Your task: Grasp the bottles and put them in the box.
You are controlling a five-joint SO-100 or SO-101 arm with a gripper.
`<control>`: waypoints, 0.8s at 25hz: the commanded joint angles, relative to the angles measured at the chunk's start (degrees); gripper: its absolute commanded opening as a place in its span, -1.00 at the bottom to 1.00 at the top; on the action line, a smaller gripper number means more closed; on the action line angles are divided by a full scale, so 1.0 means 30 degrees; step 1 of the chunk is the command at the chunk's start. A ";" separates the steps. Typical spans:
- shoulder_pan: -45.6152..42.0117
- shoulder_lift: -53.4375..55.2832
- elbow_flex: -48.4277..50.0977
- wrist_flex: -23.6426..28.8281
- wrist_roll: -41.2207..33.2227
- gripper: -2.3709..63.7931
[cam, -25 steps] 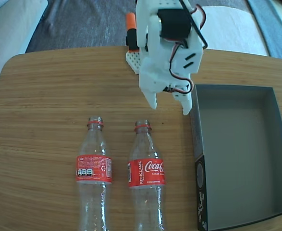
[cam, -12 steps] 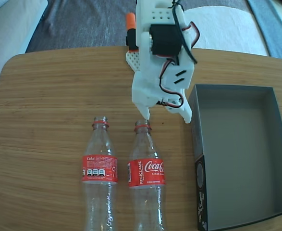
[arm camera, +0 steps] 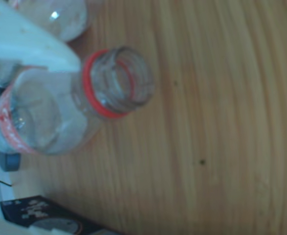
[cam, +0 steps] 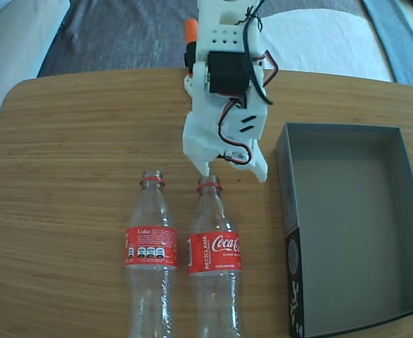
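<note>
The bottle with the red label needs to go in the box. My gripper should grab it by its neck (cam: 210, 197) next.
Two clear bottles with red labels lie side by side on the wooden table, necks pointing to the far side. The left bottle (cam: 152, 246) is close beside the right bottle (cam: 213, 246). My white gripper (cam: 235, 174) hangs open over the right bottle's neck. Its left fingertip (cam: 207, 171) is at the bottle's mouth, and the other finger is off to the right, toward the box (cam: 284, 183). In the wrist view a white finger (arm camera: 35, 46) lies across the shoulder of that bottle (arm camera: 70, 112), whose open mouth faces the camera. The grey box is empty.
The arm's orange and white base (cam: 191, 42) stands at the table's far edge. Beyond it lie grey and light cushions. The box's black printed panel (arm camera: 45, 220) shows at the bottom of the wrist view. Bare wood (cam: 72, 141) spreads to the left.
My gripper has swung left and come down from near the box's corner to the right bottle's neck. The left bottle has shifted right, closer to the other bottle.
</note>
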State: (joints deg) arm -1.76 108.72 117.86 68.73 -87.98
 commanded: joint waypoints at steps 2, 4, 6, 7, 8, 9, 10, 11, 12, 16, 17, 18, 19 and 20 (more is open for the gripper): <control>0.1055 0.0439 -0.0146 -0.0557 -0.1523 0.38; 0.1523 0.0439 -0.0029 -0.0937 -0.2256 0.38; 0.1904 0.0439 0.0439 -0.1377 -0.3047 0.38; 0.2051 0.0439 0.0674 -0.1553 -0.3457 0.38; 0.2168 0.0439 0.0850 -0.1611 -0.3779 0.38; 0.2256 0.0527 0.0967 -0.1611 -0.4043 0.38; 0.2373 0.0674 0.1113 -0.1611 -0.4277 0.38; 0.2432 0.0850 0.1260 -0.1641 -0.4570 0.38; 0.2461 0.0967 0.1436 -0.1670 -0.4922 0.38; 0.2490 0.0732 0.2080 -0.3311 -0.5098 0.38; 0.2490 0.0674 0.2080 -0.3691 -0.5010 0.38; 0.2402 0.0674 0.2080 -0.3896 -0.4980 0.38; 0.2344 0.0674 0.2080 -0.3926 -0.4980 0.38; 0.2344 0.0674 0.2080 -0.3926 -0.4951 0.38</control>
State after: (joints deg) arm 5.27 109.86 124.72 57.39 -103.01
